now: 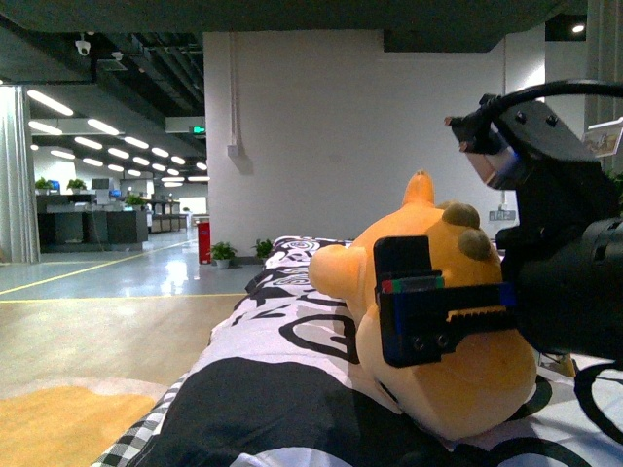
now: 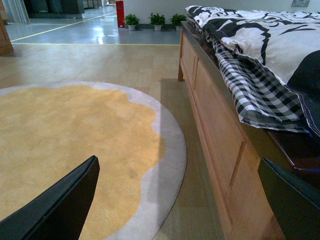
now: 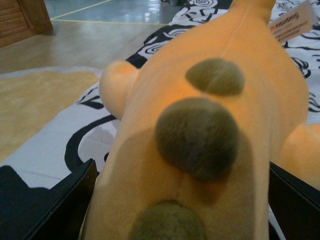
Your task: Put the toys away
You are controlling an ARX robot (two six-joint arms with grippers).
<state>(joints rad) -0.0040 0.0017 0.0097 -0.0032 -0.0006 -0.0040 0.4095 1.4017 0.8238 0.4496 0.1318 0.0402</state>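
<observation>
Next, my right gripper grabs the plush animal [image 1: 458, 360] by its nub-studded back ridge, to put this toy away.
The orange-yellow plush animal [image 1: 458, 360] lies on the black-and-white patterned bedding [image 1: 292, 389], with brownish nubs [image 1: 465, 222] on top. My right gripper [image 1: 428, 302] is open and reaches over the plush from the right. In the right wrist view the plush [image 3: 210, 125] fills the space between my open right gripper [image 3: 182, 210] fingers, with a fabric tag [image 3: 292, 22] at its far end. My left gripper [image 2: 185, 205] is open and empty, low beside the bed, over the floor and rug.
A round yellow rug [image 2: 65, 145] with a grey border lies on the wooden floor beside the wooden bed frame [image 2: 220, 130]. Checked bedding [image 2: 255, 80] hangs over the bed's edge. Potted plants [image 2: 157, 20] and a red bin [image 1: 203, 240] stand by the far wall.
</observation>
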